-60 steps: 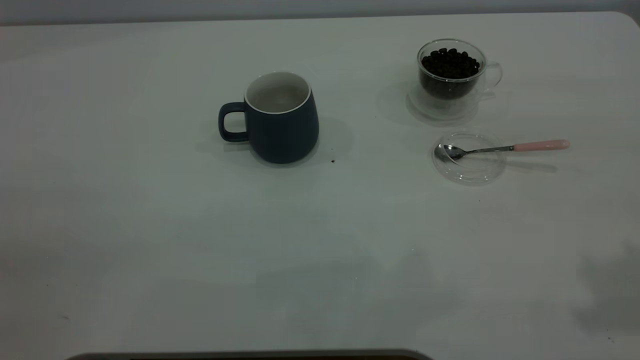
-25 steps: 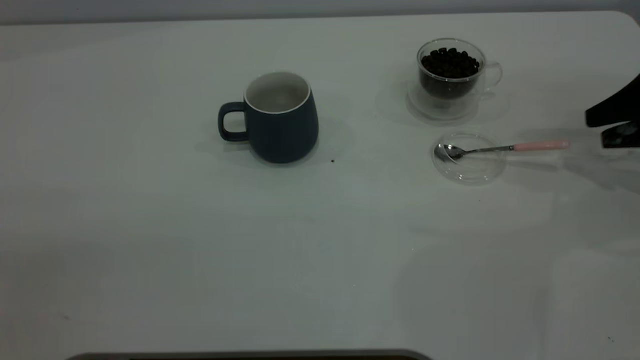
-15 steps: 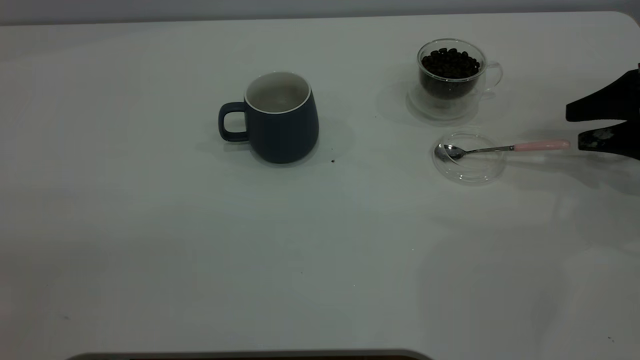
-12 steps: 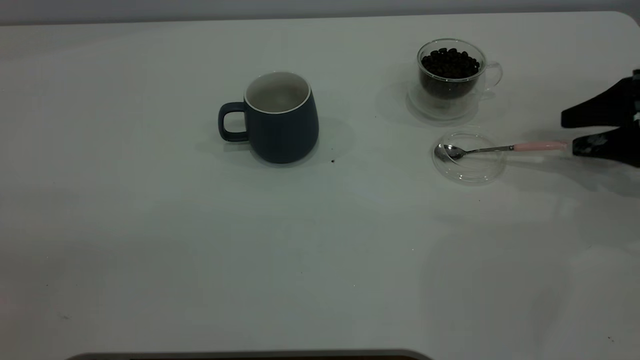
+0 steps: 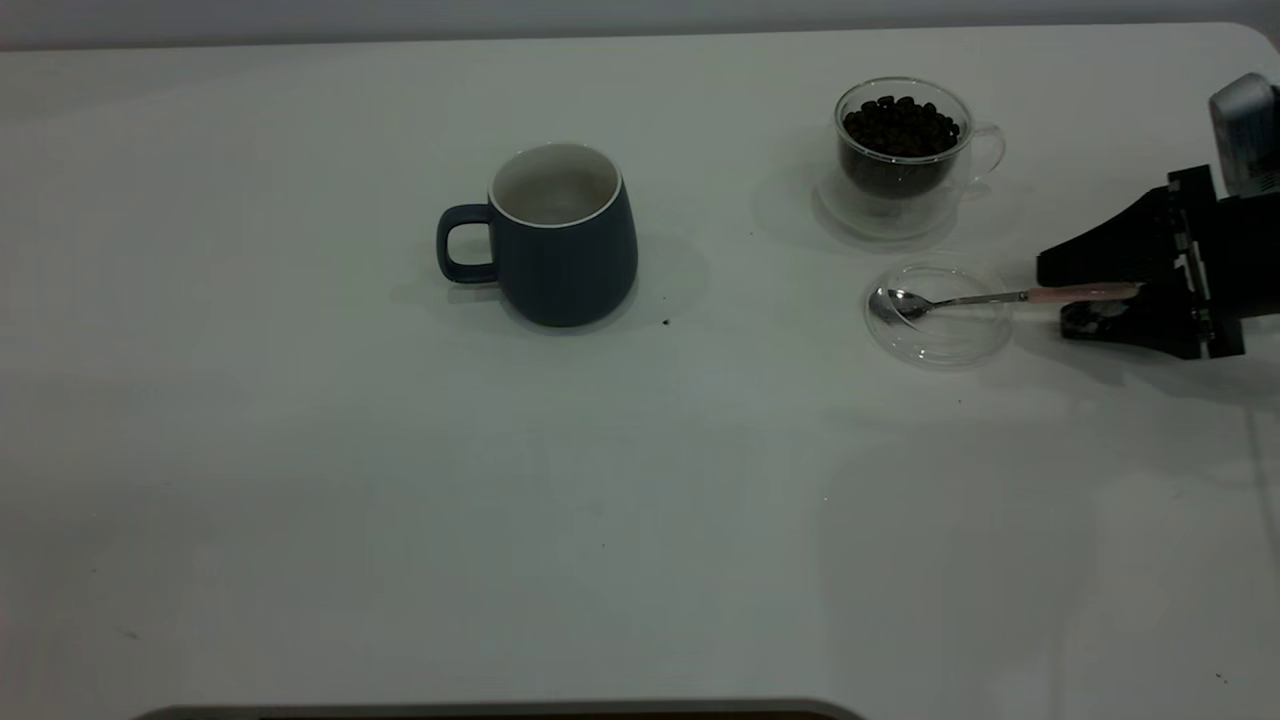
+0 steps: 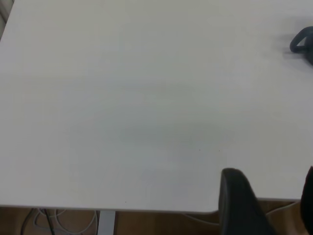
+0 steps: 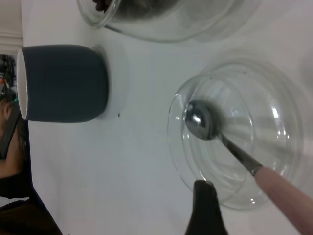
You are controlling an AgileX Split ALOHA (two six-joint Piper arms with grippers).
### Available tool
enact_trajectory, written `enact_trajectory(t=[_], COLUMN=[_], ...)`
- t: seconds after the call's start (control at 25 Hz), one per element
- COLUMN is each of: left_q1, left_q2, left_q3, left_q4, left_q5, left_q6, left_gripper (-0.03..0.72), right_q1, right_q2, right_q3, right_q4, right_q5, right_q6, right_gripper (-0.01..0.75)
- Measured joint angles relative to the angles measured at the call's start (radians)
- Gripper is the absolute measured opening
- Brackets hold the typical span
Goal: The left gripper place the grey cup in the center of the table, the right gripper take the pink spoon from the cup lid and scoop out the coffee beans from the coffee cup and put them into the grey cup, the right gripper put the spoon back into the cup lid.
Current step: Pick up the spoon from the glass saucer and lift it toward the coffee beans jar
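My fingers stand on either side of the pink handle and would catch the spoon, so my right gripper closes on the spoon next.
The grey cup stands upright near the middle of the table, handle to the left. The coffee cup, full of coffee beans, stands at the back right. In front of it the pink spoon lies with its bowl in the cup lid. My right gripper is open, one jaw on each side of the pink handle end. In the right wrist view one fingertip lies beside the spoon and the lid. My left gripper is open and empty over the table's edge.
A small dark speck lies just right of the grey cup. The cup's handle shows far off in the left wrist view. Cables hang below the table edge there.
My right gripper has come in from the right edge and moved left, its open jaws now on either side of the spoon's pink handle. Cups, lid and spoon have not moved.
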Motion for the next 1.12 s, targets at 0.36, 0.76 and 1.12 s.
enact_trajectory(t=[0.36, 0.76, 1.12], left_q1=[0.0, 0.0, 0.0], left_q2=[0.0, 0.0, 0.0], left_q3=[0.0, 0.0, 0.0], left_q4=[0.0, 0.0, 0.0], left_q5=[0.0, 0.0, 0.0], left_q6=[0.0, -0.001, -0.001], left_gripper=[0.37, 0.37, 0.37], right_q1=[0.0, 0.0, -0.003], right_q2=[0.0, 0.001, -0.073], right_q3=[0.0, 0.0, 0.0], right_q4=[0.001, -0.002, -0.098], right_q5=[0.001, 0.038, 0.029], right_q6=[-0.011, -0.011, -0.011], right_gripper=[0.491, 0.096, 0.097])
